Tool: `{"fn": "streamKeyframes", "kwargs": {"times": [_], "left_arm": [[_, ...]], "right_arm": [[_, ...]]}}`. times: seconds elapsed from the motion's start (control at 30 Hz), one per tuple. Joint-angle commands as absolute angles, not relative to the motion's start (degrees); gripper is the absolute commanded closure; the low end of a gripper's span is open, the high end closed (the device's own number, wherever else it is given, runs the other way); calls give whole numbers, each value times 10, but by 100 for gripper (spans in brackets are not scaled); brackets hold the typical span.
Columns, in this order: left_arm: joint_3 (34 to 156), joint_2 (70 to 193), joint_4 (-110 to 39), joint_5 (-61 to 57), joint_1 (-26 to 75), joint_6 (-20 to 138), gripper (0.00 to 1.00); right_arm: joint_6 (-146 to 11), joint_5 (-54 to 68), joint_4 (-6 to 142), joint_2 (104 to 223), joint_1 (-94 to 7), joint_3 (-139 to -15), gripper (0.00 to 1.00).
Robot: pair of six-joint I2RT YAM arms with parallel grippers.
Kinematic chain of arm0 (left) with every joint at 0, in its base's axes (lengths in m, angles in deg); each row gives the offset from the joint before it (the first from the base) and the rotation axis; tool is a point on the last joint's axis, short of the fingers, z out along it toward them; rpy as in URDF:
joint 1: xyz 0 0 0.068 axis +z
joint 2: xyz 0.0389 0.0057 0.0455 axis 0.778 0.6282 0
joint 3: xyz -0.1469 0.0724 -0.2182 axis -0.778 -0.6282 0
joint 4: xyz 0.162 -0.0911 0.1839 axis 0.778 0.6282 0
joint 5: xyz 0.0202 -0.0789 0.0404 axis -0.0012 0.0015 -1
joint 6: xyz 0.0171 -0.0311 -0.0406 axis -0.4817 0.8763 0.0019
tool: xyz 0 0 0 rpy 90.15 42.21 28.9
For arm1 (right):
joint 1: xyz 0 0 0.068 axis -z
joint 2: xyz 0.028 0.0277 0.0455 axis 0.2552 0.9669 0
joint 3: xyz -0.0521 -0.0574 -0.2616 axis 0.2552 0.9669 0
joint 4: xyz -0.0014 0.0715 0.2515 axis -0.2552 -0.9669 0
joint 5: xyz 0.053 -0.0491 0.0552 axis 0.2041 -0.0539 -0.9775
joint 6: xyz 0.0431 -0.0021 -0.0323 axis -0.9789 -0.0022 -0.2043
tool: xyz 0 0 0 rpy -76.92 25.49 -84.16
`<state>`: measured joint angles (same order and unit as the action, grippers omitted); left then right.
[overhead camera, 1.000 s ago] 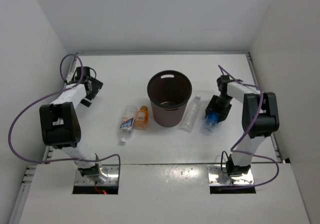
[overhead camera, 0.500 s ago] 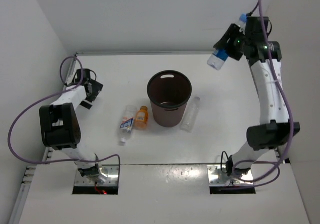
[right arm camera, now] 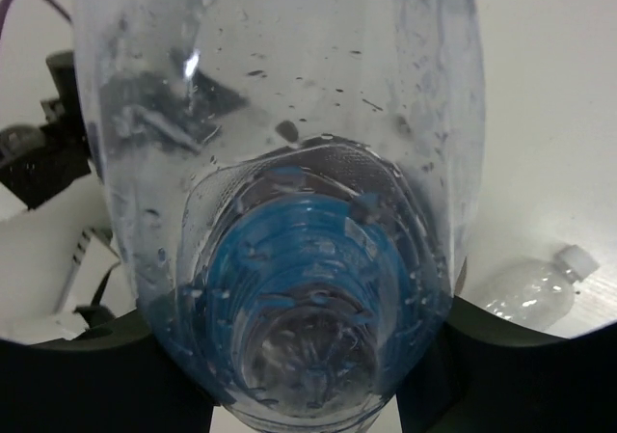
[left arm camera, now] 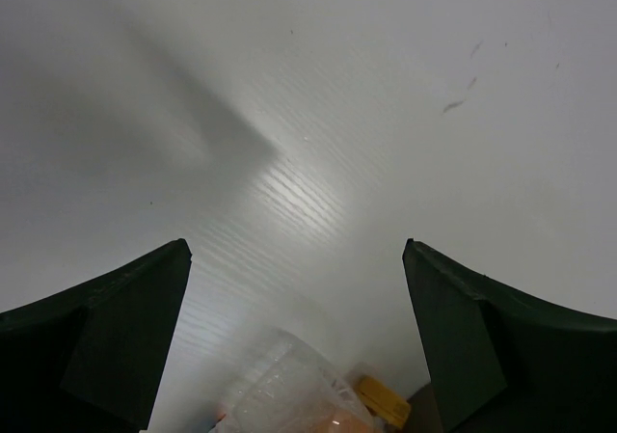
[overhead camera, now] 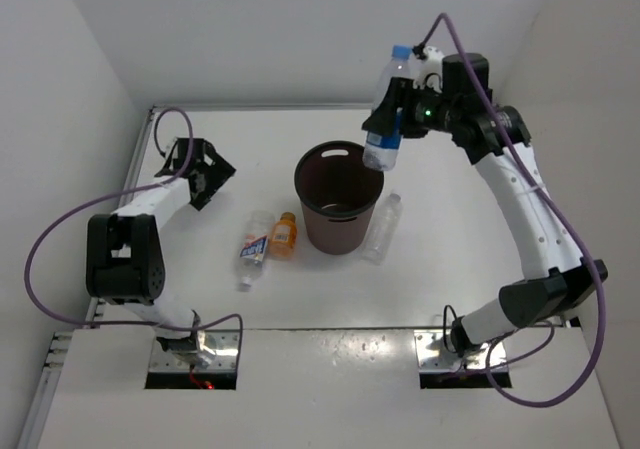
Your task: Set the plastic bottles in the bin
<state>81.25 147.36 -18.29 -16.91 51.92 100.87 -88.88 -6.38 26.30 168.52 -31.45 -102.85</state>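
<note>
The clear bottle with the blue label hangs high past the bin's open middle, so it would likely strike the bin's rim if I opened my right gripper now: I need to first lower it about 7 cm and move it about 6 cm to the left, toward the bin's open middle.
My right gripper is shut on the clear bottle with the blue label and cap, holding it high over the far right rim of the dark brown bin. That bottle fills the right wrist view. On the table left of the bin lie the clear bottle with the white-blue-orange label and the short orange bottle. The plain clear bottle with a white cap lies right of the bin and shows in the right wrist view. My left gripper is open and empty, up left of the bottles; the left wrist view shows a clear bottle ahead.
White walls close the table at the left, back and right. Purple cables loop off both arms. The two arm bases sit at the near edge.
My right arm has risen from the table right of the bin and carried the blue bottle over the bin's rim. My left gripper has moved a little right, toward the bottles.
</note>
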Motion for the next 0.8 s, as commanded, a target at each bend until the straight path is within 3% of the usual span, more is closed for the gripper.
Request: {"fn": "streamKeyframes", "kwargs": {"times": [0.0,0.23,0.37,0.4,0.47,0.5,0.77], "left_arm": [[800,1452,-197,-159,504,989,1],[782,1435,-192,-172,491,978,1],[757,1425,-207,-164,473,973,1],[745,1420,-212,-164,463,973,1],[739,1408,-222,-169,441,968,1],[739,1399,-222,-174,434,950,1],[728,1368,-228,-211,364,825,1]], "right_arm": [[-866,-49,292,1677,-357,-1007,61],[-846,46,259,1721,-449,-1007,57],[-858,103,265,1727,-476,-971,46],[-858,115,265,1719,-476,-948,42],[-878,134,264,1712,-481,-942,8],[-886,147,258,1712,-481,-955,0],[-891,176,193,1719,-476,-1130,0]]}}
